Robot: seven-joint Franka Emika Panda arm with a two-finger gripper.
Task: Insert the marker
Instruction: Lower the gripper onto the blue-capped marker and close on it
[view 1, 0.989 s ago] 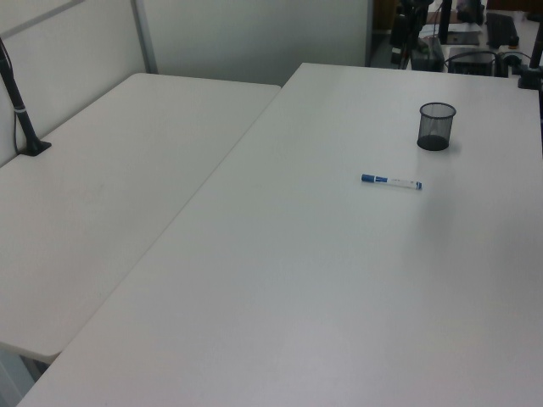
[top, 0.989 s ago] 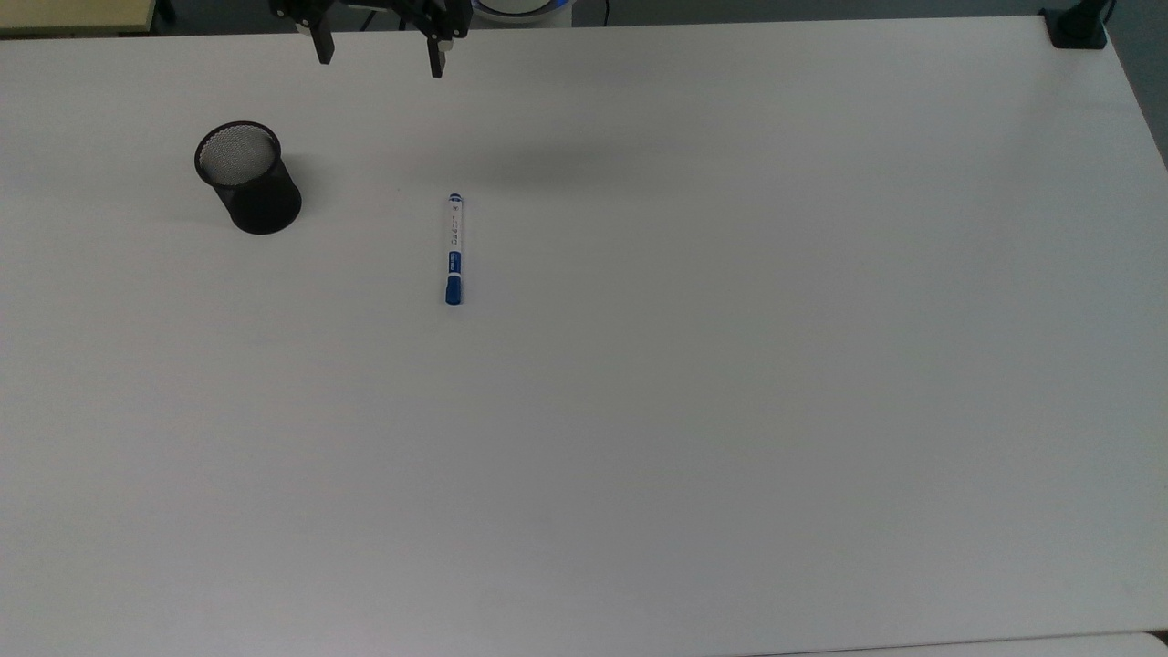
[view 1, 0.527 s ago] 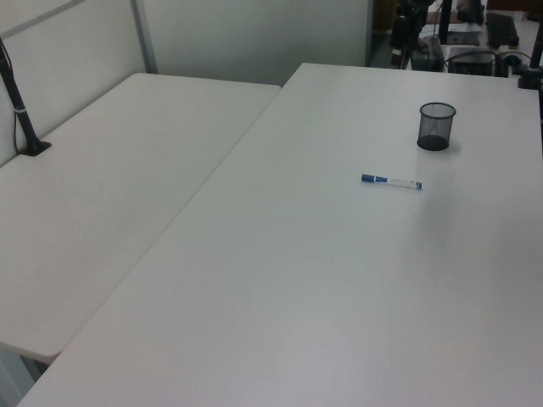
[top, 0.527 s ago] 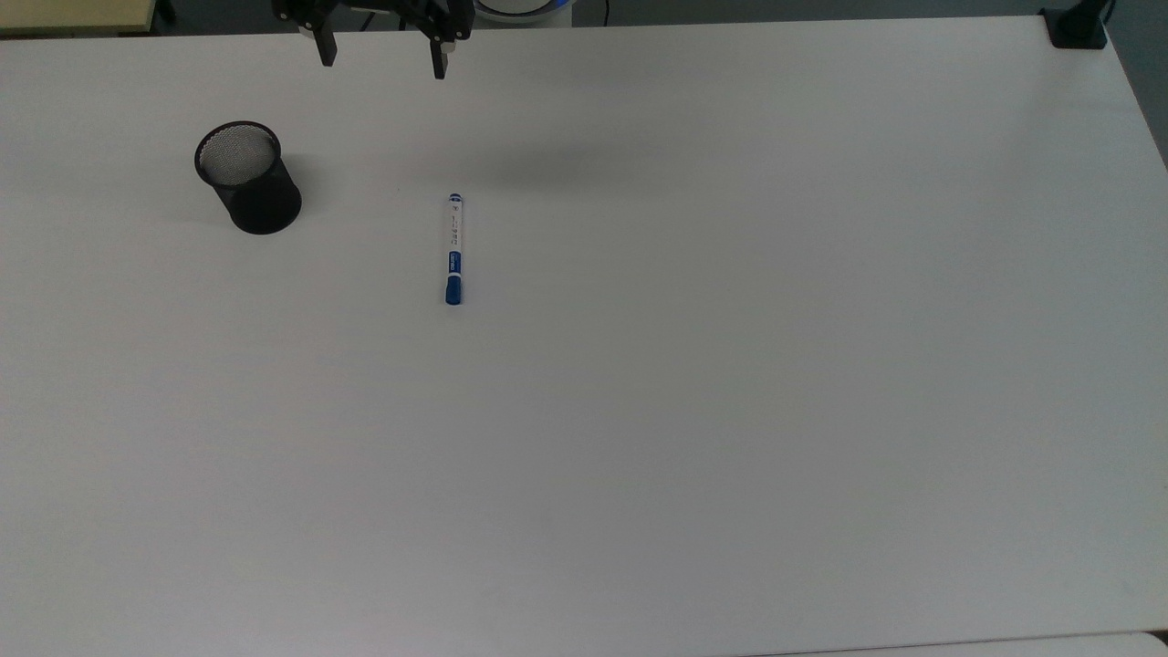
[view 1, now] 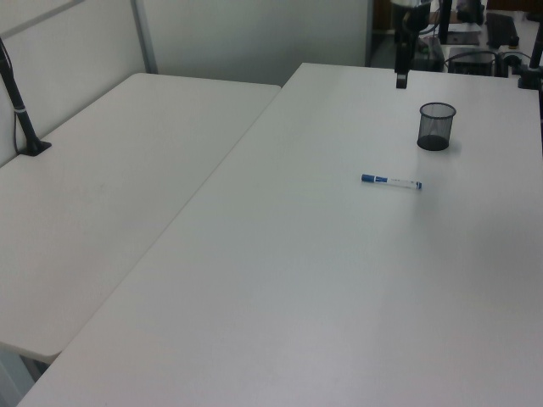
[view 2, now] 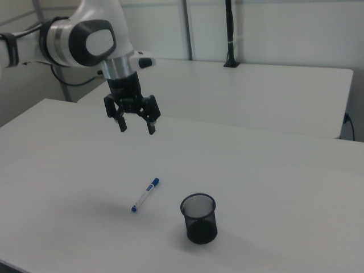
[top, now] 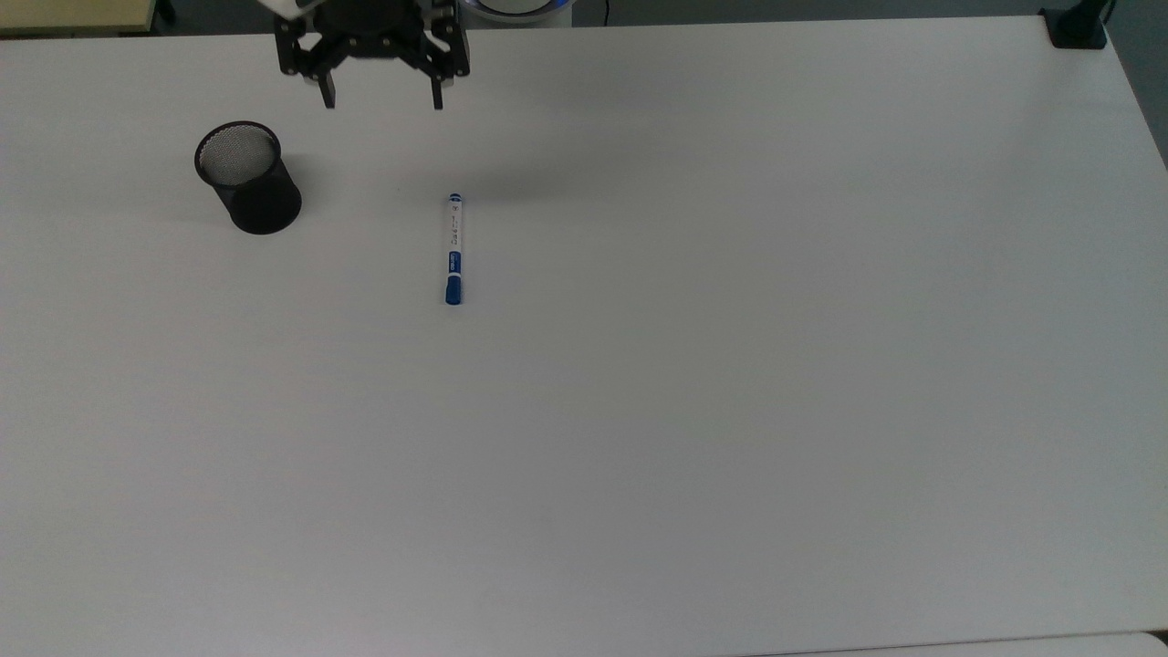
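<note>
My gripper will next grab the marker by its blue end with the cap (view 1: 371, 179), to put the marker into the black mesh cup (view 1: 436, 125).
The marker (top: 453, 248) lies flat on the white table (top: 693, 383), white barrel with a blue cap toward the top view's bottom; it also shows as the marker (view 1: 391, 181) and the marker (view 2: 145, 194). A black mesh cup (top: 247, 178) stands upright to the top view's left of it, seen too as the cup (view 1: 436, 125) and the cup (view 2: 199, 218). My gripper (top: 382, 99) hangs open and empty above the table near its far edge, up the top view from marker and cup. In the right view the gripper (view 2: 136, 127) hovers well above the marker.
A black clamp post (top: 1077, 26) sits at the table's far right corner in the top view. A second white table (view 1: 110, 186) adjoins on the left view's left, with a black pole (view 1: 24, 119) on it.
The gripper has come down a little toward the table, still open. Marker and cup have not moved.
</note>
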